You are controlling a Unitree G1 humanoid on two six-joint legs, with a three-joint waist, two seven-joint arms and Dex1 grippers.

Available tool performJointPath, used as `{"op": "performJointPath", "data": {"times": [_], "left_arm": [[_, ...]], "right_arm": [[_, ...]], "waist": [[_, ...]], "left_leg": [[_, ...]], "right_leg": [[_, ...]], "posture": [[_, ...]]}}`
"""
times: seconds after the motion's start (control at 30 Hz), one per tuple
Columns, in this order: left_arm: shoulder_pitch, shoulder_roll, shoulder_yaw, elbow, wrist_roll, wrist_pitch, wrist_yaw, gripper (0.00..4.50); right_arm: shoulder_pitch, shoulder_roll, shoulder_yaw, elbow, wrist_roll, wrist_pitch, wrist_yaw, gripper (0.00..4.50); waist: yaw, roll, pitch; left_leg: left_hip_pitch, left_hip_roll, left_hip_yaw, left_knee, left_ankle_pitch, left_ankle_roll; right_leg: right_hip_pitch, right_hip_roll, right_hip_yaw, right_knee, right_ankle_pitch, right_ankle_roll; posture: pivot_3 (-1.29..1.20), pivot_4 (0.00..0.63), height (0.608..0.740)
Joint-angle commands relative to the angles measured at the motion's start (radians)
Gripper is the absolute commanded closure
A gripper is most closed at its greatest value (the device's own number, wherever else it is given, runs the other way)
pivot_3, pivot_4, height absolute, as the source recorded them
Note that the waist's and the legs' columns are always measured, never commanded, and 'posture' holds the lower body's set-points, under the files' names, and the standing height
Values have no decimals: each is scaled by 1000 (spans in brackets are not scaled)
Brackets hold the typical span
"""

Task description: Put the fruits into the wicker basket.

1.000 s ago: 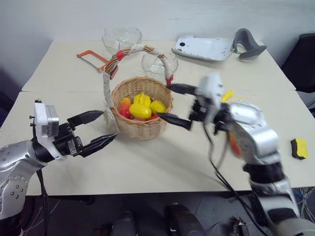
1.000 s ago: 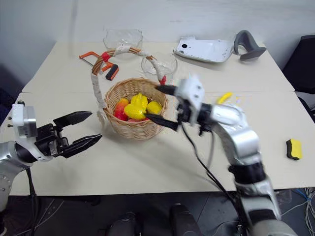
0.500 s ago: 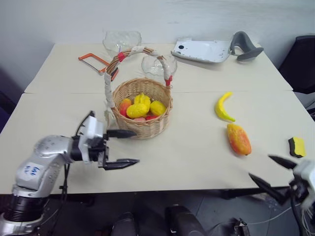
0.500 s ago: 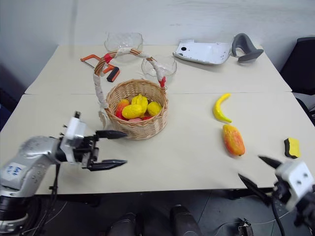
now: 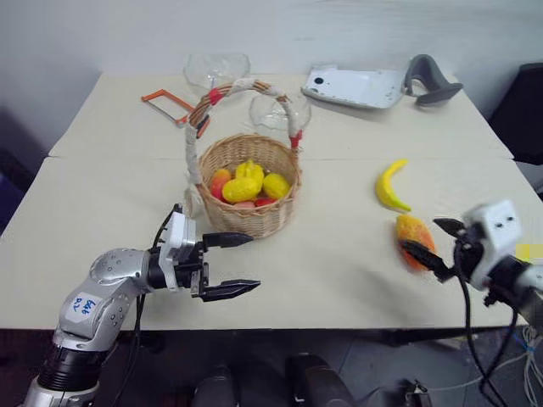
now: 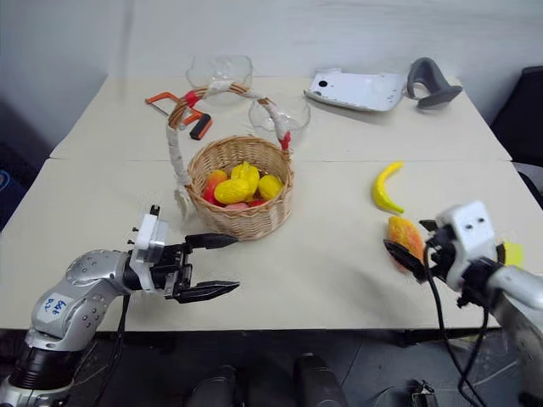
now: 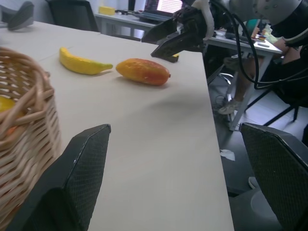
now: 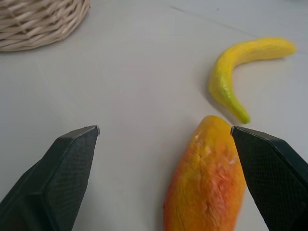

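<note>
My right gripper grabs the orange-red mango around its oblong body next. Then my right gripper adds the mango to the wicker basket.
The wicker basket stands left of the table's middle with several yellow and red fruits inside. A yellow banana and an orange-red mango lie on the table to its right. My right gripper hangs open just at the near end of the mango, one finger on each side. In the right wrist view the mango lies between the spread fingers, nearer one of them, with the banana beyond. My left gripper is open and empty in front of the basket, pointing right.
Two clear glass bowls and an orange hacksaw sit behind the basket. A white device and a grey part lie at the back right. A yellow sponge peeks out behind my right hand.
My right gripper left the basket, swung to the right front edge of the table and now sits at the mango. My left gripper moved in from the left to the basket's front.
</note>
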Motion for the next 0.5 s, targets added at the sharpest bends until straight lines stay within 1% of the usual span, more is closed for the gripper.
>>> {"op": "performJointPath", "data": {"times": [0.03, 0.13, 0.23, 0.37, 0.5], "left_arm": [[28, 9, 19, -59, 16, -28, 15, 0], [44, 12, 32, -74, 17, -30, 32, 0], [66, 15, 50, -94, 13, -28, 49, 0], [87, 16, 57, -107, 15, -31, 60, 0], [90, 15, 60, -111, 19, -35, 66, 0]], "right_arm": [[-74, -49, 108, 135, -117, -22, -33, 14], [-134, -59, 147, 217, -184, -78, -52, 14], [-158, -73, 148, 271, -226, -110, -47, 14], [-147, -94, 155, 336, -236, -99, -3, 14], [-153, -97, 140, 392, -242, -122, 7, 14]], "waist": [[-1, 0, 0], [-3, -1, 0], [-2, -1, 0], [-4, -1, 0], [-6, 0, 0]], "left_leg": [[-1, -1, 1, 0, -1, 1], [-1, -2, 4, 2, -3, 3], [-1, -2, 4, 3, -3, 4], [1, -2, 4, 2, -2, 3], [2, -2, 5, 2, -2, 3]], "right_leg": [[0, -1, 0, -1, 0, 1], [0, -3, 3, -3, 0, 3], [1, -3, 3, -2, 0, 4], [1, -2, 3, 0, 0, 3], [2, -2, 4, 0, 0, 3]], "posture": [[0, 150, 740], [0, 150, 740], [0, 150, 740], [0, 150, 740], [0, 150, 740]]}}
